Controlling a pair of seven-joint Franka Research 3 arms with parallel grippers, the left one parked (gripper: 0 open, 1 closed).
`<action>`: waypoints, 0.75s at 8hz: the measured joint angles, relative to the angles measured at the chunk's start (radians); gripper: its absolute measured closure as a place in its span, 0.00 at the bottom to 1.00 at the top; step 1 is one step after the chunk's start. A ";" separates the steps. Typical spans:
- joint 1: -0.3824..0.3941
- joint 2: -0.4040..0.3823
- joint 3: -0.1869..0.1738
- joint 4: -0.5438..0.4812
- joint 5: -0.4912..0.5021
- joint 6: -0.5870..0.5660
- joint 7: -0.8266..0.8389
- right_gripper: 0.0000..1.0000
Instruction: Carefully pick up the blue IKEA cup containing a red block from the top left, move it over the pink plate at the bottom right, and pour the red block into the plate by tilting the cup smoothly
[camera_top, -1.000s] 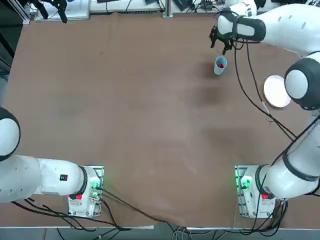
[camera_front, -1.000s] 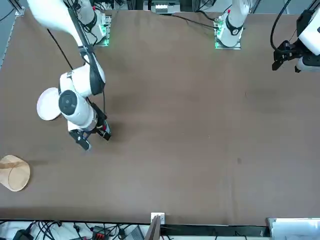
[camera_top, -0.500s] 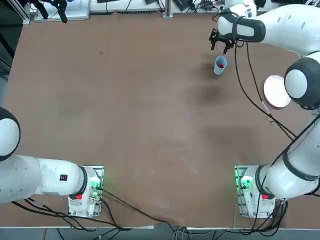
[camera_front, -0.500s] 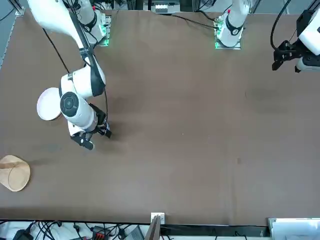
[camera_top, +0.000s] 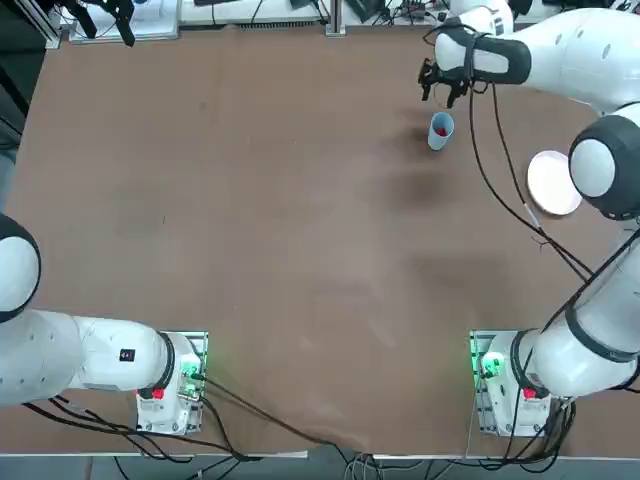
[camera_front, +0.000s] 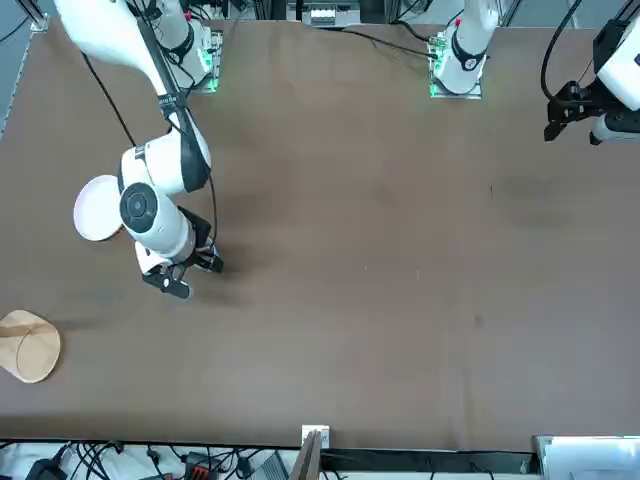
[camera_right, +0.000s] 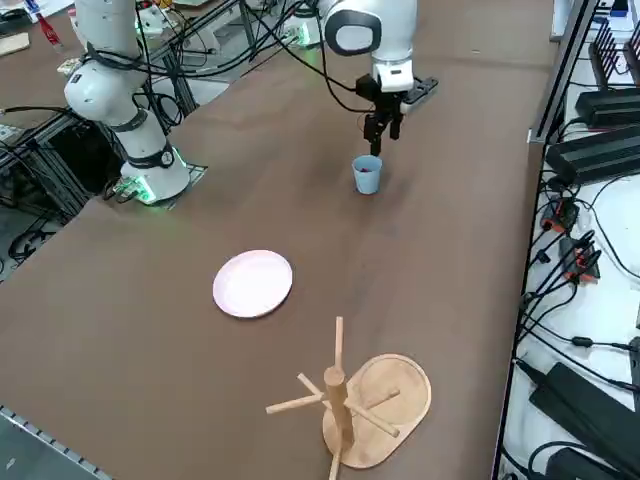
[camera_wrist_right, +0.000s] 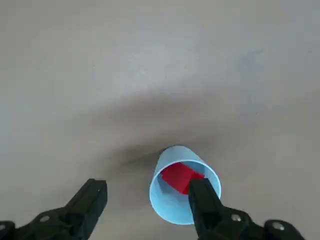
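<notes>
The blue IKEA cup will be grabbed by its rim (camera_wrist_right: 154, 177) with my right gripper next, and then I can pour the red block into the pink plate.
The blue IKEA cup (camera_top: 438, 131) stands upright on the brown table, toward its far right, with the red block (camera_wrist_right: 176, 176) inside it. My right gripper (camera_top: 437, 91) hangs open just beyond and above the cup, its fingers pointing down and holding nothing. In the wrist view the cup (camera_wrist_right: 167, 202) sits off to one side of the gap, and one finger (camera_wrist_right: 206, 204) overlaps its rim. The pink plate (camera_top: 553, 183) lies flat nearer my base, to the cup's right. From the side, the cup (camera_right: 367, 174) stands below the gripper (camera_right: 378, 135) and well apart from the plate (camera_right: 253, 283).
A tan wooden stand with pegs (camera_right: 345, 400) rises on an oval base past the plate, near the table's right edge; it also shows in the front view as the wooden stand (camera_front: 28, 345). Cables hang from the right arm above the plate.
The right wrist has turned slightly and shifted a little over the cup. The cup, the block and the plate have not moved.
</notes>
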 joint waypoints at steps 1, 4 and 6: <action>0.001 0.002 0.000 -0.001 0.000 0.000 -0.008 0.00; 0.017 0.015 0.001 -0.004 0.000 0.001 -0.012 0.00; 0.033 0.025 0.002 -0.005 0.000 0.003 -0.012 0.00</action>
